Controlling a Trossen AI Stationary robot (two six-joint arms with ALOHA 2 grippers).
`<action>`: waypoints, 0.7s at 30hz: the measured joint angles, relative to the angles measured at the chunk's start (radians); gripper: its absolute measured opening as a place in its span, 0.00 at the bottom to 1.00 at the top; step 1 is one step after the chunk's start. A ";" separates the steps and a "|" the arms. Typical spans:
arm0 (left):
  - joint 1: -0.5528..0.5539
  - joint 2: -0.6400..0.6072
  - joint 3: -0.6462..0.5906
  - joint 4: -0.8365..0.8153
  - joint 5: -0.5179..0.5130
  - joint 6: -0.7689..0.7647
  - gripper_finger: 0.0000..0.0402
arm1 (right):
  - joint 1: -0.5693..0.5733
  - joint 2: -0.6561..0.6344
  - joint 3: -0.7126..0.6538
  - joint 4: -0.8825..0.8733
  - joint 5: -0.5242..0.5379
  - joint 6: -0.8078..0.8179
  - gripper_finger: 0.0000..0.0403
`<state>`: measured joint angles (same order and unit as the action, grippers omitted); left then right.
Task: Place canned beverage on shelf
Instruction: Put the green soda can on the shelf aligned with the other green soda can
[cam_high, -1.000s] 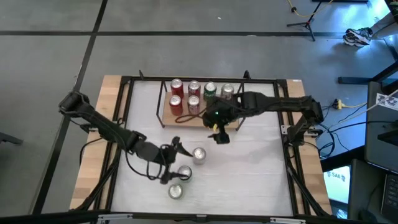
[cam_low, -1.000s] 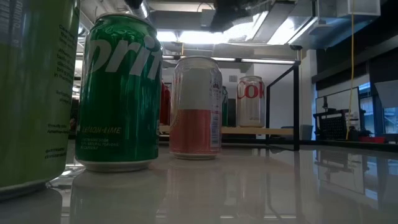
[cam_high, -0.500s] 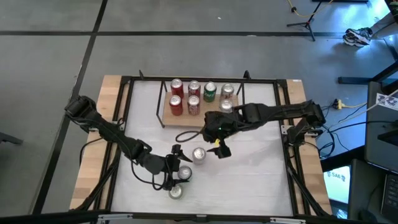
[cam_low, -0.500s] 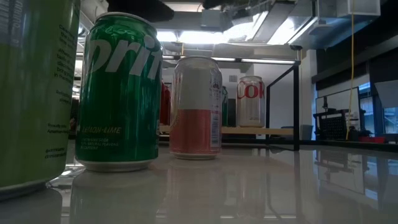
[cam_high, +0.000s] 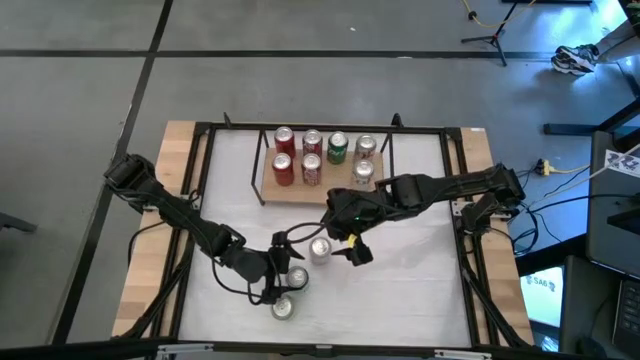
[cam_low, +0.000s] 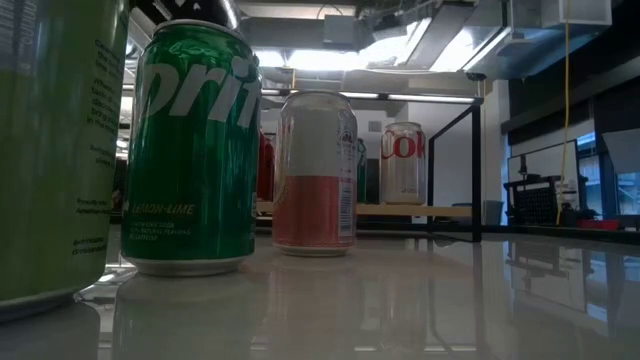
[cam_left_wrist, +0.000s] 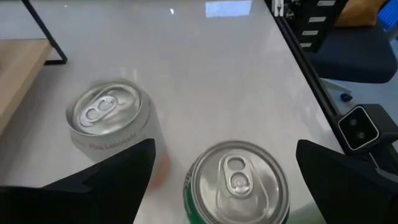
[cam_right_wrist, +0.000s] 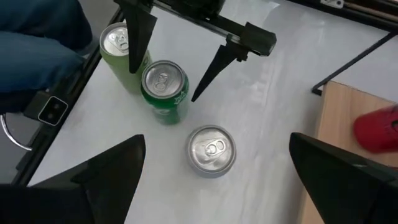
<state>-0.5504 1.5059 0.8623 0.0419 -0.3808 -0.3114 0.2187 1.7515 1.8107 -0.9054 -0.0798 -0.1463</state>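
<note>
The left gripper isn't ready to close yet: its fingertips are above the green can's top (cam_high: 297, 277) and would miss the can now. It needs to go lower first, then close on the can.
Three loose cans stand upright on the white table: a green Sprite can (cam_high: 297, 279), a pink-and-white can (cam_high: 320, 248) and a lime can (cam_high: 283, 308). My left gripper (cam_left_wrist: 224, 149) is open, low over the table, with one finger on each side of the green can (cam_left_wrist: 239, 186) and a gap to both. My right gripper (cam_high: 352, 248) hangs open above the table, just right of the pink-and-white can (cam_right_wrist: 211, 149). The shelf (cam_high: 270, 188), a light-wood board in a black wire frame, stands at the far middle with several cans upright on it.
The table's black frame rails (cam_high: 460, 250) run along both sides, with wooden strips outside them. White table surface lies bare to the right of the loose cans (cam_high: 410, 290). In the low view a silver Coke can (cam_low: 402, 165) stands on the shelf board behind the green can (cam_low: 190, 150).
My left gripper has sunk and gone toward the near edge; its open fingers now straddle the green can. My right gripper has drawn back from the shelf toward the near edge, to beside the pink-and-white can, uncovering a silver can on the shelf's front right. The cans have not moved.
</note>
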 joint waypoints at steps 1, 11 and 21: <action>-0.001 0.000 0.000 -0.004 0.005 -0.002 0.94 | 0.000 0.000 0.000 0.000 0.000 0.010 0.97; -0.009 0.000 0.000 -0.045 0.008 -0.008 0.94 | -0.003 0.000 0.000 0.000 0.000 0.019 0.97; -0.009 0.007 0.000 -0.066 0.031 -0.027 0.94 | -0.003 0.000 0.000 0.003 0.000 0.019 0.97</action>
<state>-0.5598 1.5125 0.8623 -0.0240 -0.3497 -0.3387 0.2161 1.7515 1.8107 -0.9023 -0.0795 -0.1276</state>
